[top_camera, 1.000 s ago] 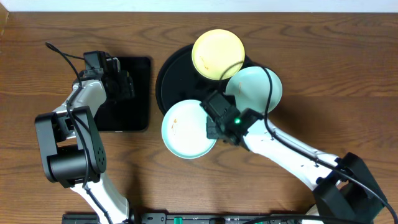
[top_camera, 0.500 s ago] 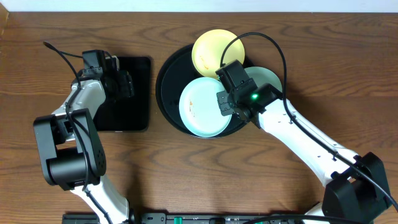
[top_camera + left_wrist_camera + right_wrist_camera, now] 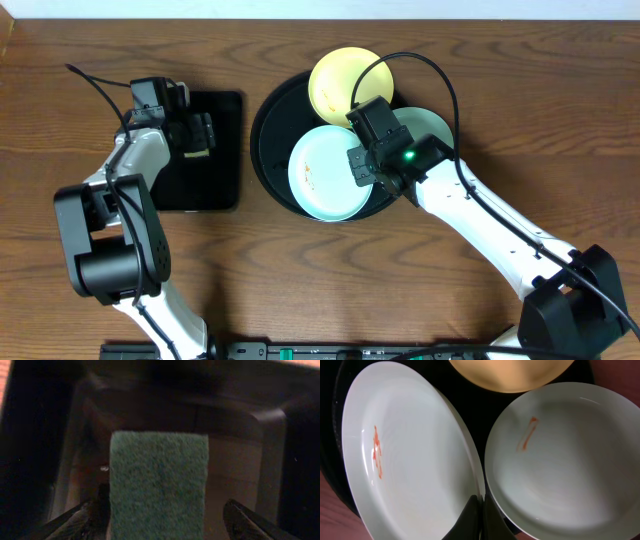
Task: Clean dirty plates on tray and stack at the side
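I need to close my left gripper on the green sponge [image 3: 196, 153] [image 3: 159, 485] now, because the sponge is between its open fingers, with one finger along each side.
Two plates lie on the round black tray [image 3: 272, 130], and a third is held above it. The pale yellow plate [image 3: 340, 85] is at the back, a pale blue-green plate [image 3: 318, 175] at the front left, and another pale blue-green plate [image 3: 432, 128] on the right, half under my right arm. Orange smears mark the left plate [image 3: 405, 455] and the right plate [image 3: 565, 465]. My right gripper [image 3: 479, 505] is shut on the left plate's right rim. My left gripper [image 3: 162, 522] stands open over a green sponge [image 3: 159, 485].
The sponge lies in a smaller rectangular black tray [image 3: 215, 185] to the left of the round tray. Brown wooden table [image 3: 320, 290] stretches in front of both trays. A black cable loops above the right arm.
My right gripper carried the left blue-green plate from the front left edge of the tray back and to the right, further over it, then held still. The left gripper shifted slightly over the sponge.
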